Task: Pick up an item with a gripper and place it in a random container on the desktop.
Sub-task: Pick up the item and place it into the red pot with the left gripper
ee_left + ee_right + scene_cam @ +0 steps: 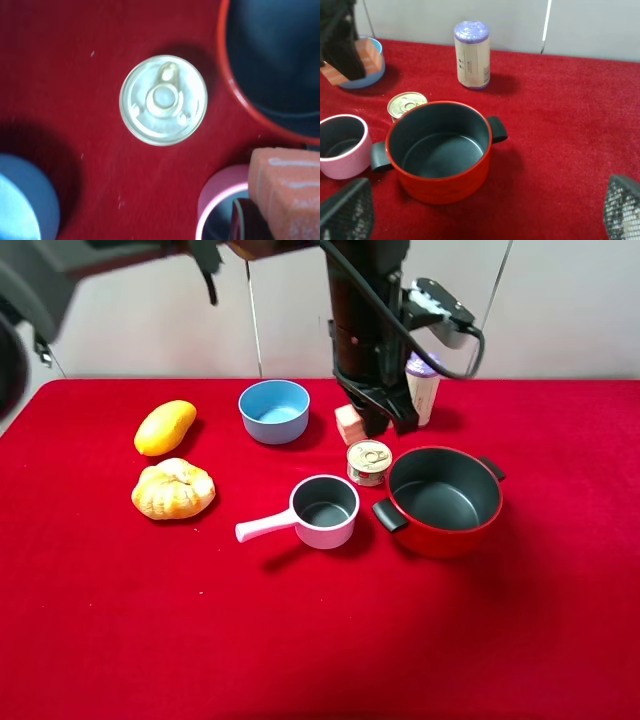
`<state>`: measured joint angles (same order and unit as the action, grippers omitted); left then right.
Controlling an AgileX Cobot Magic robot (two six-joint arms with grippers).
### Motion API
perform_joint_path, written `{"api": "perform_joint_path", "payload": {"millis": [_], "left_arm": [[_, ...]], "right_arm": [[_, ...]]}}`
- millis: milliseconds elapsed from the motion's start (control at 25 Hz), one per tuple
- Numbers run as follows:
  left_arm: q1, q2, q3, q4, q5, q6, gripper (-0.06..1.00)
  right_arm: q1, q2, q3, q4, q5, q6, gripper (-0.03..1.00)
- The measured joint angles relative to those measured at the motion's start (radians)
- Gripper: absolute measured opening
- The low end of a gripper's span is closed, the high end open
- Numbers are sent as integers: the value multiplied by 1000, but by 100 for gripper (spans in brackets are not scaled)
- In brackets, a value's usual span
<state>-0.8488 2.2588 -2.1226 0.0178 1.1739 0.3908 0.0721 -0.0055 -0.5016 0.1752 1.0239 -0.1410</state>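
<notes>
The striped block hangs outside the pot's rim, so my left gripper should hold it and move about 10 cm across, over the red pot [440,535], and about 7 cm down before letting go.
My left gripper [368,420] reaches across the middle and is shut on the item [349,424], a pink-and-white striped block. It holds the block in the air behind the can. The block fills a corner of the left wrist view [285,195]. The right wrist view shows the block [370,57] in the black fingers [340,45]. The container, a wide red pot [440,535] with a dark inside, stands empty on the red desktop [320,640], in front and to the right of the block; it also shows from both wrists [236,87] [440,187]. My right gripper [480,212] is open and empty, in front of the pot.
A tin can [368,460] stands left of the pot. A pink saucepan [325,512] is in front of the can, and a blue bowl [274,410] is behind it. A purple-capped bottle [422,390] is at the back. A mango [165,427] and a bun [173,488] lie at the left.
</notes>
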Motion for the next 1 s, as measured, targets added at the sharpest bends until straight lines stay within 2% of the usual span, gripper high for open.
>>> {"api": "perform_joint_path", "payload": {"millis": [280, 560, 1000], "left_arm": [[-39, 37, -12, -8, -17, 94, 25], [-75, 81, -12, -18, -128, 173, 25], [-112, 150, -12, -36, -269, 241, 25]], "right_arm": [[0, 0, 0, 4, 0, 0, 69], [0, 0, 0, 7, 0, 0, 69], [0, 0, 0, 13, 0, 0, 69]]}}
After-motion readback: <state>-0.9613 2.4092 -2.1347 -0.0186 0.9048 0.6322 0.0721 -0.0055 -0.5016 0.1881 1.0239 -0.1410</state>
